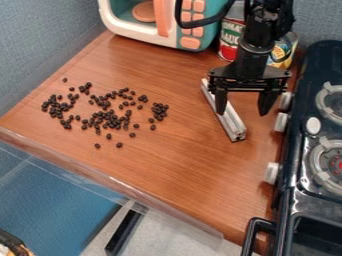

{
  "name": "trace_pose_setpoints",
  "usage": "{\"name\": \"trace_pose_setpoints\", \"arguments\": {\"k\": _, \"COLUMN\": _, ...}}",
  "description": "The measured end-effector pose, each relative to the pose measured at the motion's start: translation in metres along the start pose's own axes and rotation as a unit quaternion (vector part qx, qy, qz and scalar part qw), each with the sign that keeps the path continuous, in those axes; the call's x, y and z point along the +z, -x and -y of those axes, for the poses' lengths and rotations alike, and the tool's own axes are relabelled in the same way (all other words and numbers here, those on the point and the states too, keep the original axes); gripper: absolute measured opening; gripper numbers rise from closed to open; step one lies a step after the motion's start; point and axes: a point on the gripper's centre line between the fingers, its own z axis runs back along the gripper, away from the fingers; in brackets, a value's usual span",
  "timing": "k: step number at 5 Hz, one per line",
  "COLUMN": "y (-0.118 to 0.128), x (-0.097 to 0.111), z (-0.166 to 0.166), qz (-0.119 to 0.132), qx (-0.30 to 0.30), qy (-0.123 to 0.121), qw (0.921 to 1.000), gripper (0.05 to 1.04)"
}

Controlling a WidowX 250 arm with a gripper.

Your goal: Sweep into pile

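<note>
I will sweep the scattered dark beans into a pile, so my gripper will grab the silver metal bar's middle next.
My gripper [242,107] hangs over the right part of the wooden counter, its two fingers spread apart with nothing held between them. A grey metal bar [230,120] lies slanted on the counter, passing below and behind the left finger. Its near end points toward the counter's front right. Dark beans [108,118] are scattered over the counter's left half, in a loose patch with some strays around it, well to the left of the bar.
A toy microwave [190,22] stands at the back, with cans [229,40] behind the arm. A black toy stove [307,125] with white knobs borders the counter on the right. The counter's front edge [120,185] has a clear lip.
</note>
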Motion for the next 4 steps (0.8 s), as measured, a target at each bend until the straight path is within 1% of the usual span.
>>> {"name": "trace_pose_setpoints", "arguments": {"k": 1, "y": -0.004, "x": 0.000, "z": -0.004, "qz": 0.010, "qx": 0.032, "qy": -0.012, "qw": 0.9994, "gripper": 1.000}}
{"name": "trace_pose_setpoints", "arguments": {"k": 2, "y": -0.007, "x": 0.001, "z": -0.010, "qz": 0.021, "qx": 0.079, "qy": -0.029, "qw": 0.9962, "gripper": 1.000}}
{"name": "trace_pose_setpoints", "arguments": {"k": 3, "y": -0.006, "x": -0.007, "z": -0.014, "qz": 0.023, "qx": 0.112, "qy": -0.044, "qw": 0.9925, "gripper": 1.000}}
{"name": "trace_pose_setpoints", "arguments": {"k": 4, "y": -0.012, "x": -0.014, "z": -0.020, "qz": 0.025, "qx": 0.152, "qy": -0.044, "qw": 0.9871, "gripper": 1.000}}
